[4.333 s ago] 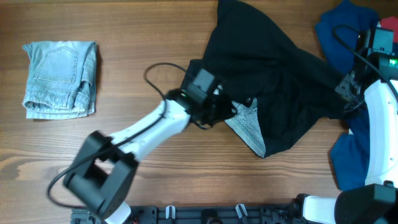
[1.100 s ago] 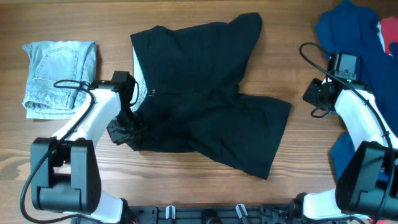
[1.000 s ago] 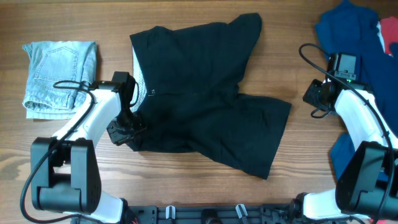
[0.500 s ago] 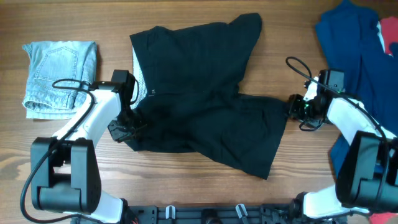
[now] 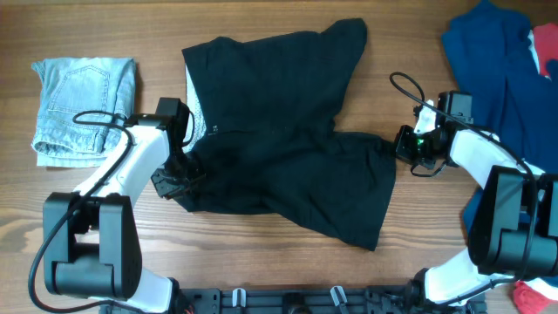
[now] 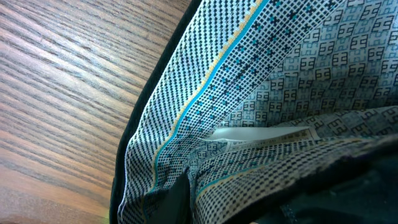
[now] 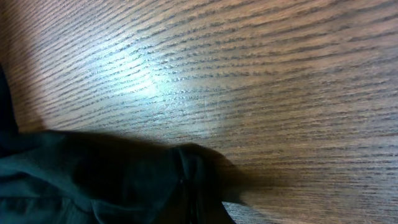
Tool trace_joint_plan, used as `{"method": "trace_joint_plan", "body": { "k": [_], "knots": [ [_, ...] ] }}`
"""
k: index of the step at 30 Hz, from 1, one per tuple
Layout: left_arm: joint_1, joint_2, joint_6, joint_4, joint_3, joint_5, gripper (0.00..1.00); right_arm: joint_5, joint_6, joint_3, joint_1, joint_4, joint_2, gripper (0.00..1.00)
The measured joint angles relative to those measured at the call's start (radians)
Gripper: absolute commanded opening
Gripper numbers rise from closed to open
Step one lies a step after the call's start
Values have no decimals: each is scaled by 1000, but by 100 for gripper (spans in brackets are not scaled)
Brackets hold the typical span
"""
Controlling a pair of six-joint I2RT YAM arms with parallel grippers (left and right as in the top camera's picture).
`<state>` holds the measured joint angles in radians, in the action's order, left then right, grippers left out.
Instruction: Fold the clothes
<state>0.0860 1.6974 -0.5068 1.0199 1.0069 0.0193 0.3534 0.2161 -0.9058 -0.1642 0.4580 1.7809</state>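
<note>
The garment lies spread on the flat wood below and the waistband would settle on that wood, so my left gripper releases the waistband next.
The black garment (image 5: 279,148) lies spread on the wooden table, one part toward the back and one toward the front right. My left gripper (image 5: 174,185) sits at its left edge, shut on the waistband; the left wrist view shows the patterned inner lining (image 6: 280,74) pinched beside a dark finger (image 6: 177,200). My right gripper (image 5: 401,144) is at the garment's right hem, shut on a bunched fold of black fabric (image 7: 186,174).
A folded light-blue denim piece (image 5: 85,109) lies at the far left. A royal-blue garment (image 5: 497,61) is heaped at the right edge, with something red (image 5: 545,39) on it. Bare wood (image 7: 249,74) lies between the hem and the blue heap.
My right gripper has moved left from beside the blue heap to the garment's right hem and closed on it; the hem has shifted slightly left. The left arm has moved to the garment's left edge.
</note>
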Motion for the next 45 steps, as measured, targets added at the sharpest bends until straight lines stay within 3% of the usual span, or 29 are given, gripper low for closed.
{"method": "trace_joint_plan", "body": {
  "k": [8,14,16,21,27,33,36,38,41,42,43,44,45],
  "knots": [
    [0,0,0,-33,0,9,10,-382,140,1,19,49,-111,4],
    [1,0,0,-34,0,11,9,-535,155,0,17,-15,-185,4],
    [1,0,0,-34,0,12,23,-548,154,0,17,-14,-185,4],
    [1,0,-5,-30,0,11,47,-545,154,0,17,82,-209,4],
    [1,0,-7,11,0,11,47,-401,122,0,17,201,-360,4],
    [1,0,-7,89,-1,11,46,-202,92,5,17,377,-378,4],
    [1,0,-7,91,-1,11,40,-158,92,34,25,411,-379,5],
    [1,0,-7,92,-1,11,31,-135,92,71,45,407,-379,4],
    [1,0,-7,100,-2,11,30,-98,97,153,92,332,-380,4],
    [1,0,-7,101,-3,11,33,-92,101,176,101,308,-379,5],
    [1,0,-7,101,-8,11,49,-88,111,206,112,280,-379,5],
    [1,0,-7,102,-16,11,57,-84,125,236,121,254,-379,5],
    [1,0,-8,107,-27,11,59,-82,134,257,124,234,-378,5]
  ]
}}
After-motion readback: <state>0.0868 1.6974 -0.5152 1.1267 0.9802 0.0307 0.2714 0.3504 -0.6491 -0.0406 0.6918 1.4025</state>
